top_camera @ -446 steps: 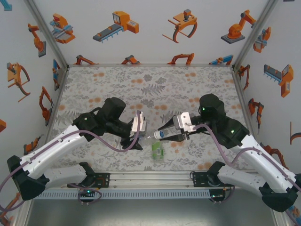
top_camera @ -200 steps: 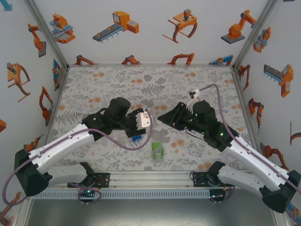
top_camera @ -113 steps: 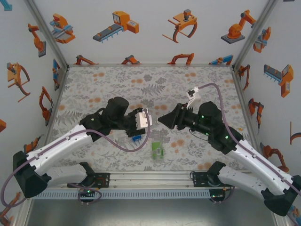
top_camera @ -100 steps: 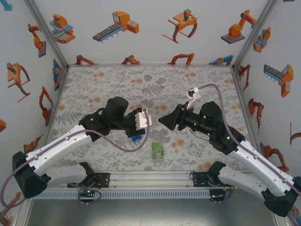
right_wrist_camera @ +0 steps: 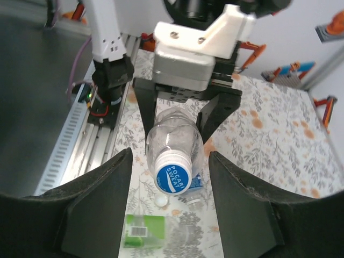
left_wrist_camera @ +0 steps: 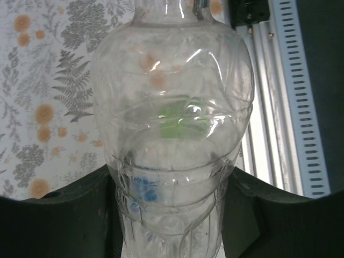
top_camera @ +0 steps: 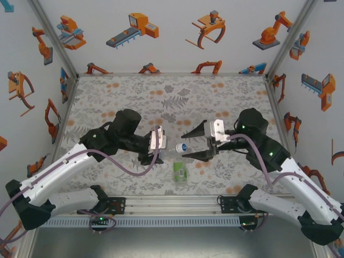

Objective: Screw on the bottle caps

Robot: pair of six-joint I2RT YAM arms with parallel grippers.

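Observation:
My right gripper's fingers only just pass the cap's blue top in the top view, so they must move about 3 cm down and about 1 cm back toward my base before closing on the cap.
My left gripper is shut on the body of a plain clear bottle, held level above the table. Its neck points at my right gripper. A white cap with a blue top sits on that neck. The right jaws stand open on either side of the cap, not touching it. Below, a green-labelled bottle lies on the table. A blue-labelled bottle and a loose white cap lie beside it.
The floral table stretches away behind both arms. A metal rail runs along the near edge, with the arm bases on it. Enclosure walls with orange robot stickers close in the left, back and right.
The right wrist has rolled back and its jaws have opened, now straddling the cap. The left gripper has shifted slightly left with the clear bottle still in it.

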